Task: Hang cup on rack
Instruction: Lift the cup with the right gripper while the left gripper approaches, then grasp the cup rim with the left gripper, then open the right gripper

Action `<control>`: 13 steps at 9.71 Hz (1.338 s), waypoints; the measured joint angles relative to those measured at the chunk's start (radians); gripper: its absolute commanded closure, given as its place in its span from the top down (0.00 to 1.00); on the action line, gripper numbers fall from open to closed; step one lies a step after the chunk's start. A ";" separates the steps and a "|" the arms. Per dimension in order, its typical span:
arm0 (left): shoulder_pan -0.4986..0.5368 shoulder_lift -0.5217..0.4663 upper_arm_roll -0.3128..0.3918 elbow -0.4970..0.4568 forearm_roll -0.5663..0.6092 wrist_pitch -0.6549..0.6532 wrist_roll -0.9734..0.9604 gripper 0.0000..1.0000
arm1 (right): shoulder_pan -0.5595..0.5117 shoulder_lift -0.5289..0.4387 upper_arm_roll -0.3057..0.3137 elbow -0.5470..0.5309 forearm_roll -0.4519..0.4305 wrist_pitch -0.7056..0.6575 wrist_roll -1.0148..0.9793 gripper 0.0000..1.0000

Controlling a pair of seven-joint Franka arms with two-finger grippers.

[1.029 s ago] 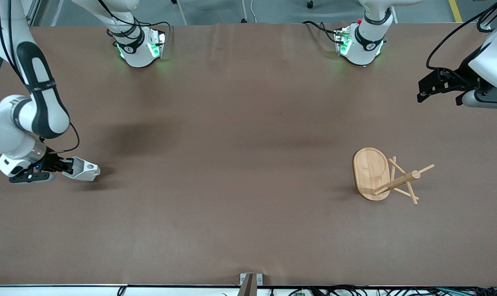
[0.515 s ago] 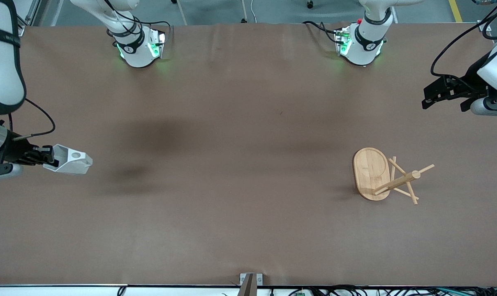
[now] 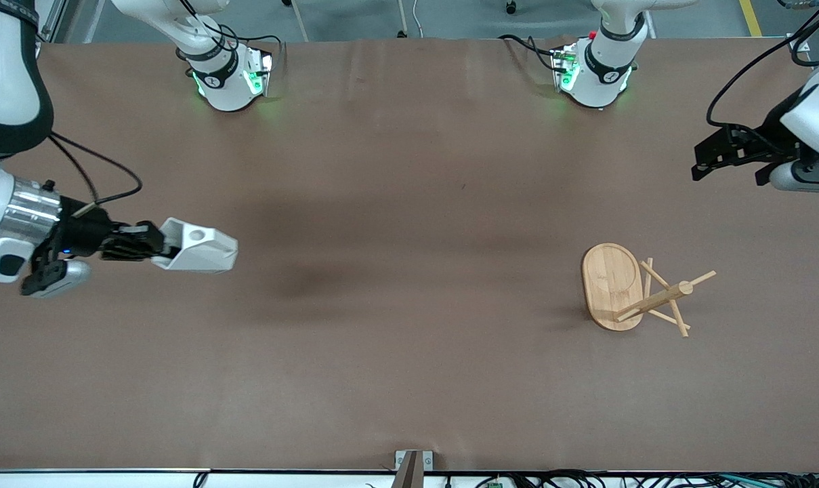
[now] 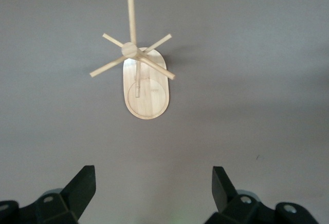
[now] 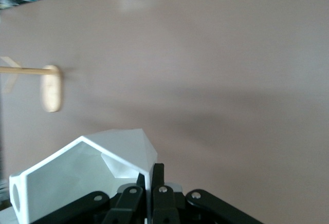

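I will hang the cup on the bamboo rack, so next I will grab the white faceted cup's closed base end (image 3: pixel 224 253) with my left gripper.
The white faceted cup (image 3: pixel 202 247) is held on its side in the air by my right gripper (image 3: pixel 160 247), which is shut on the cup's wall over the right arm's end of the table. In the right wrist view the cup (image 5: pixel 85 170) fills the space beside the gripper (image 5: pixel 150 175). The bamboo rack (image 3: pixel 614 285) stands upright at the left arm's end, its pegs crossing on the post. My left gripper (image 3: pixel 699 163) is open and empty, up in the air over that end. In the left wrist view the rack (image 4: pixel 145 88) shows past the gripper (image 4: pixel 153 183).
The brown table (image 3: pixel 409 373) carries only the rack. The two arm bases (image 3: pixel 229 78) stand along its edge farthest from the front camera. A small metal bracket (image 3: pixel 412 464) sits at the nearest edge.
My right gripper has lifted the cup off the table and carried it toward the table's middle. The left gripper has shifted only slightly.
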 measured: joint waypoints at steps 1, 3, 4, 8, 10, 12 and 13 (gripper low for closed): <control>-0.010 0.001 -0.017 0.001 0.000 0.002 0.005 1.00 | 0.023 0.004 0.000 0.000 0.094 -0.016 0.000 0.00; -0.044 0.005 -0.118 0.002 -0.001 0.027 0.017 1.00 | 0.081 0.012 0.001 0.002 0.265 -0.018 0.005 0.00; -0.089 0.012 -0.175 0.002 0.001 0.068 0.011 1.00 | 0.109 0.015 0.001 0.003 0.339 -0.017 0.006 0.00; -0.334 0.070 -0.245 0.004 0.003 0.234 0.060 1.00 | 0.232 0.056 0.001 0.004 0.513 -0.016 0.014 0.00; -0.402 0.071 -0.246 0.008 0.003 0.294 0.103 1.00 | 0.305 0.080 0.001 0.004 0.553 -0.013 0.049 0.00; -0.428 0.072 -0.246 0.009 0.003 0.342 0.141 1.00 | 0.356 0.089 0.001 0.005 0.566 -0.011 0.060 0.00; -0.436 0.072 -0.246 0.009 0.003 0.357 0.155 1.00 | 0.375 0.090 0.001 0.005 0.568 -0.012 0.061 0.00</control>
